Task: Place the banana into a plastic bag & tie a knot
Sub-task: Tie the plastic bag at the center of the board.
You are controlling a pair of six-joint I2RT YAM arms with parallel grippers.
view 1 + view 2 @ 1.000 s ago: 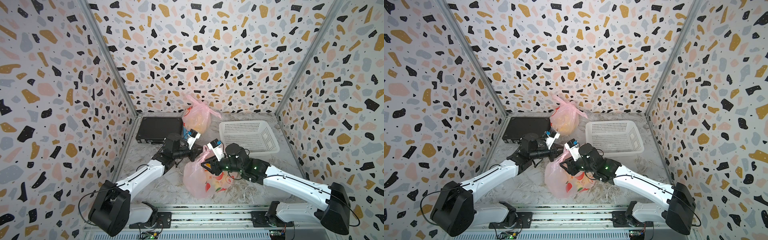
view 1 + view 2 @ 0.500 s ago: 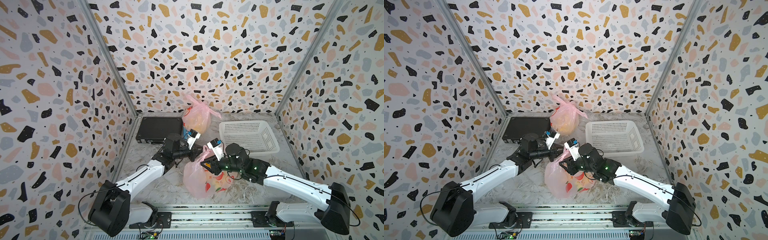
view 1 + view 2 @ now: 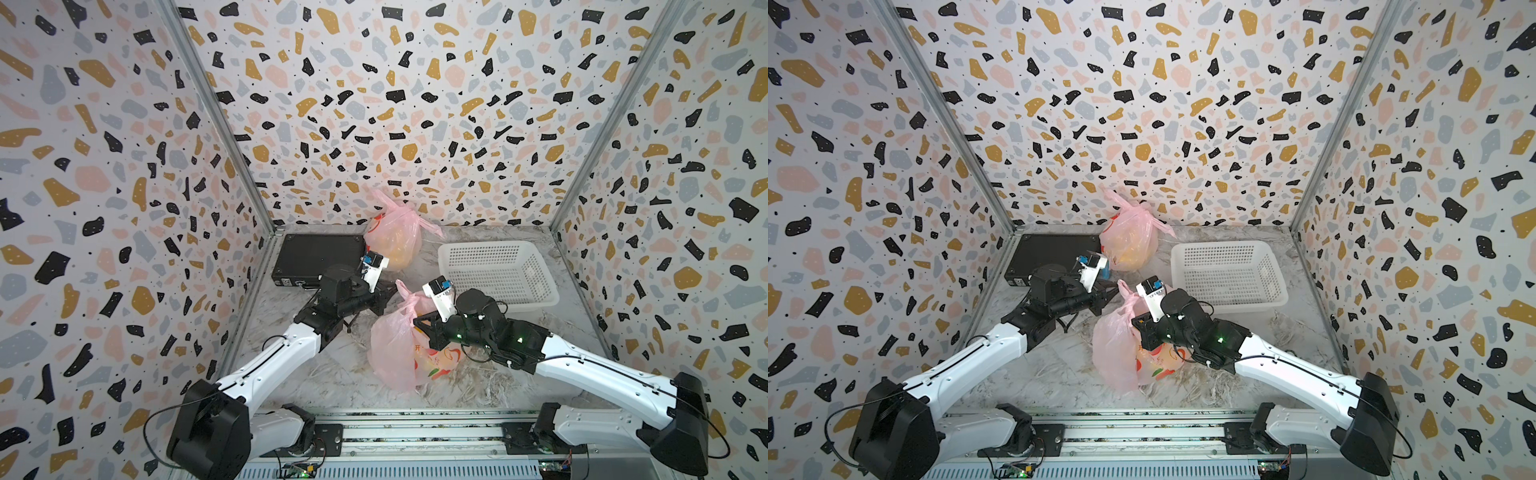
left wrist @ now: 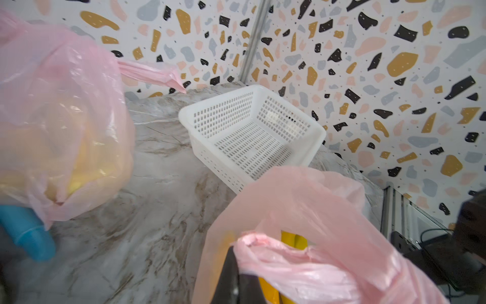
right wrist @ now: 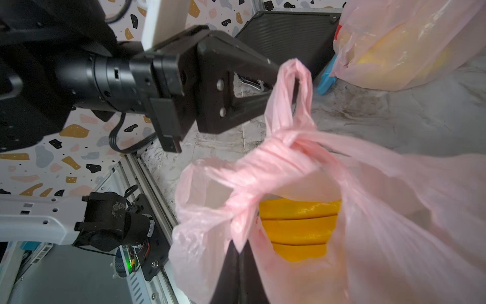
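Observation:
Banana shows through the gap beside my fingers, so it's too early to let go of the bag's handle loop. My left gripper should first raise it about 6 cm while pulling it away from my right gripper, so that a tight knot shuts the bag's opening.
A pink plastic bag (image 3: pixel 390 353) stands mid-table in both top views, its mouth still agape. Yellow banana (image 5: pixel 297 223) lies inside it and also shows in the left wrist view (image 4: pixel 292 239). My left gripper (image 3: pixel 390 291) is shut on one handle loop (image 5: pixel 289 79) and holds it up and away from the bag. My right gripper (image 5: pixel 238 250) is shut on the other handle strip at the bag's rim, and shows in a top view (image 3: pixel 1136 322). The two strips cross above the mouth (image 5: pixel 284 147). In the left wrist view my left gripper (image 4: pixel 232 252) pinches pink film.
A second pink bag (image 3: pixel 395 237), tied, sits at the back wall with a blue object (image 4: pixel 29 234) beside it. A white mesh basket (image 3: pixel 494 270) stands at the back right. A black case (image 3: pixel 316 253) lies at the back left.
My right gripper has closed on the bag's handle strip. Both grippers have moved a little apart, drawing the strips tighter, and the bag has hardly moved.

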